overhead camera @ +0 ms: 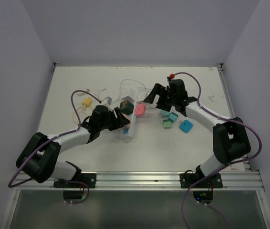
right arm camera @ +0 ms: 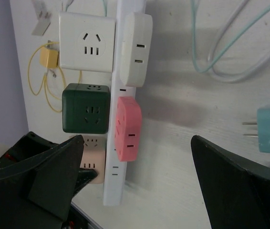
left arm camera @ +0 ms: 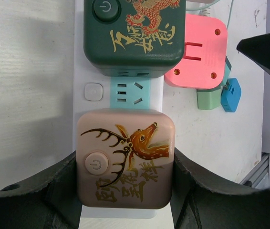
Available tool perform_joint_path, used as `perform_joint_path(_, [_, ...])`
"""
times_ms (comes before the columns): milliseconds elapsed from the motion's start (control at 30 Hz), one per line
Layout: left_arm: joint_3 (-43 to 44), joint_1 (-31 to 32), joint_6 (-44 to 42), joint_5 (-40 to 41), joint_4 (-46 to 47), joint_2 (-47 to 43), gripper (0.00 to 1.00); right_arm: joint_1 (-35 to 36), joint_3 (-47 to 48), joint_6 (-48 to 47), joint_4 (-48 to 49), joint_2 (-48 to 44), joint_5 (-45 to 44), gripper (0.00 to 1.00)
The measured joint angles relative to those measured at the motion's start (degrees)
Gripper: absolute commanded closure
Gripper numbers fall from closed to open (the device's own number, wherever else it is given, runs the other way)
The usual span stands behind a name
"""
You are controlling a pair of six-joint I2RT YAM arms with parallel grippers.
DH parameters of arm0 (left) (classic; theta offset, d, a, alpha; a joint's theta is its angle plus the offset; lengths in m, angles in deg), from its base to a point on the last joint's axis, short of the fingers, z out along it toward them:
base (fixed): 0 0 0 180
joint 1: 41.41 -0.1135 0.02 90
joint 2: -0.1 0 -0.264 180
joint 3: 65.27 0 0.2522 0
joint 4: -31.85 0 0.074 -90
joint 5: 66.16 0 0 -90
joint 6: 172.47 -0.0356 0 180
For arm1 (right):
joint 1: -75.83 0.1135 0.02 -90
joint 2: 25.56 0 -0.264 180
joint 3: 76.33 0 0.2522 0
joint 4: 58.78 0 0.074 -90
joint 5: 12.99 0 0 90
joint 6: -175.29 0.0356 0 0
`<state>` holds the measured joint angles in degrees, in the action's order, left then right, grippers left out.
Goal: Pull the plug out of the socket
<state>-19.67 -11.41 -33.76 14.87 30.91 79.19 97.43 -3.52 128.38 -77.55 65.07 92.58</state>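
My right gripper grabs the pink adapter (overhead camera: 140, 109) across its narrow width next, to pull it off the power strip (overhead camera: 127, 131). The adapter's slotted outer side faces me.
The white power strip (overhead camera: 127, 131) lies mid-table with its teal outlet (left arm camera: 130, 93) showing. Plugged into it are a beige cube plug with a deer (left arm camera: 125, 157), a dark green cube with a dragon (left arm camera: 135, 33), and a pink adapter (left arm camera: 197, 52). My left gripper (left arm camera: 125, 169) is shut on the beige cube, one finger against each side. It sits at the strip's near end in the top view (overhead camera: 119, 120). My right gripper (right arm camera: 140, 186) is open and empty, hovering beside the pink adapter (right arm camera: 128, 126) in the wrist view and to the right of and behind it from above (overhead camera: 156, 98).
A white cube (right arm camera: 87, 42) and a white adapter (right arm camera: 136, 47) sit at the strip's far end. Loose teal, green and blue plugs (overhead camera: 173, 120) lie right of the strip. A yellow plug with cord (overhead camera: 86, 101) lies left. White cords (overhead camera: 125, 86) loop behind.
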Motion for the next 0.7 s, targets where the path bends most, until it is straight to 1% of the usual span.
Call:
perform_joint_path(133, [-0.72, 0.00, 0.22, -0.31, 0.50, -0.52, 0.84, 2.21, 2.73, 0.85, 0.57, 3.58, -0.04, 0.02])
perform_joint_path(267, [-1.84, 0.00, 0.33, -0.57, 1.11, -1.42, 0.84, 3.87, 3.43, 1.46, 0.59, 5.44, -0.85, 0.03])
perform_joint_path(500, [-2.51, -0.11, 0.44, -0.96, 2.14, -1.64, 0.84, 4.70, 5.77, 1.51, 0.57, 7.82, -1.36, 0.04])
perform_joint_path(600, [-2.71, -0.24, 0.66, -1.07, 2.45, -1.64, 0.84, 4.98, 5.99, 1.57, 0.59, 8.35, -1.40, 0.07])
perform_joint_path(700, [-2.71, -0.26, 0.76, -1.11, 2.49, -1.64, 0.84, 5.62, 5.99, 1.90, 0.24, 8.76, -1.53, 0.13])
